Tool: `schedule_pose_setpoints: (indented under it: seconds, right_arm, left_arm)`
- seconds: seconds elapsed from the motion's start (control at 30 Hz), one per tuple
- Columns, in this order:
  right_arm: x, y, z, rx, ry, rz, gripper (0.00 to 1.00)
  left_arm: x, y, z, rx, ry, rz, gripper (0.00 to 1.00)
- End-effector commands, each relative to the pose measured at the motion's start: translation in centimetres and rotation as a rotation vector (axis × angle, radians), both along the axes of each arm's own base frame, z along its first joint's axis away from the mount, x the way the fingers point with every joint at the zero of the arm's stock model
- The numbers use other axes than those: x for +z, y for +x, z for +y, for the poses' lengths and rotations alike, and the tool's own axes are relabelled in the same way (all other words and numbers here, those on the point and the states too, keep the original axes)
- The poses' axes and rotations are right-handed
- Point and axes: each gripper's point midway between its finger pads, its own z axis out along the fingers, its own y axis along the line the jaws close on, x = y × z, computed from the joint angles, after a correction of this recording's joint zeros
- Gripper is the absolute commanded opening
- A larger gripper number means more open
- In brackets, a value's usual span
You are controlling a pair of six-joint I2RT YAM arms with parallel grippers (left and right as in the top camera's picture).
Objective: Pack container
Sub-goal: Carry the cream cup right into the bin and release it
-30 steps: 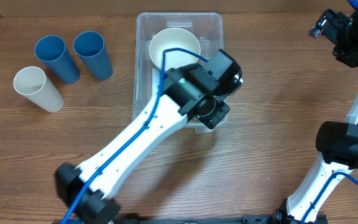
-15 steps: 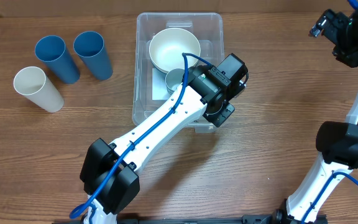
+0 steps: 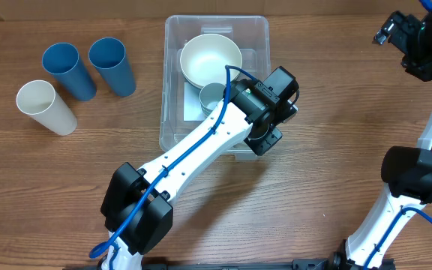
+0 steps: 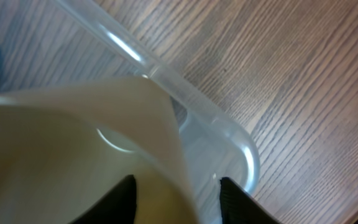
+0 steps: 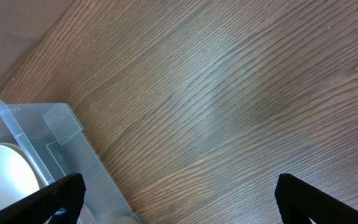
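My left gripper is to grab the pale cup [image 3: 213, 95] next, by its side at the cup's rim. It will then pack the cup upright in the container's corner.
The clear container [image 3: 172, 112] stands at the table's middle back. It holds a white bowl [image 3: 211, 60] and an upright pale cup [image 3: 213, 95] in front of the bowl. My left gripper [image 3: 267, 112] hovers over the container's near right corner. In the left wrist view its fingers [image 4: 179, 199] are apart, with the pale cup's wall [image 4: 73, 143] between them and a gap to the right finger. The container's rim [image 4: 229, 124] shows beside it. My right gripper [image 3: 396, 31] is open and empty, high at the far right. Its wrist view shows the container's corner [image 5: 61, 134].
Two blue cups [image 3: 69, 70] [image 3: 112, 65] and a white cup [image 3: 45, 106] stand on the wood table left of the container. The right arm's base [image 3: 415, 172] stands at the near edge, right of the middle.
My left arm has swung right and lower, uncovering the pale cup that now stands in the container. The right arm has not moved.
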Motion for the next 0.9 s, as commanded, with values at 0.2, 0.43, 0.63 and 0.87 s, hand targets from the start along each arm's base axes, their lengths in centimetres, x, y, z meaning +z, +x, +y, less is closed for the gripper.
schedule_pose_setpoints:
  seconds: [0.2,0.43,0.63,0.87]
  right_arm:
    - [1.7,-0.1,0.0,-0.005,-0.008,-0.051,1.00]
    - [1.7,-0.1,0.0,-0.005,-0.008,-0.051,1.00]
    - [1.7,-0.1,0.0,-0.005,-0.008,-0.051,1.00]
    - [1.7,-0.1,0.0,-0.005,-0.008,-0.051,1.00]
  left_arm:
    - [1.4,0.7,-1.5,-0.026,-0.049,-0.032,0.64]
    - [8.3,1.4,-2.2,-0.033,-0.124,-0.112,0.60]
    - [18.6,4.8,6.7,0.311,-0.089,-0.333,0.64]
    - [19.2,8.1,25.8,0.940,-0.105,-0.202,0.70]
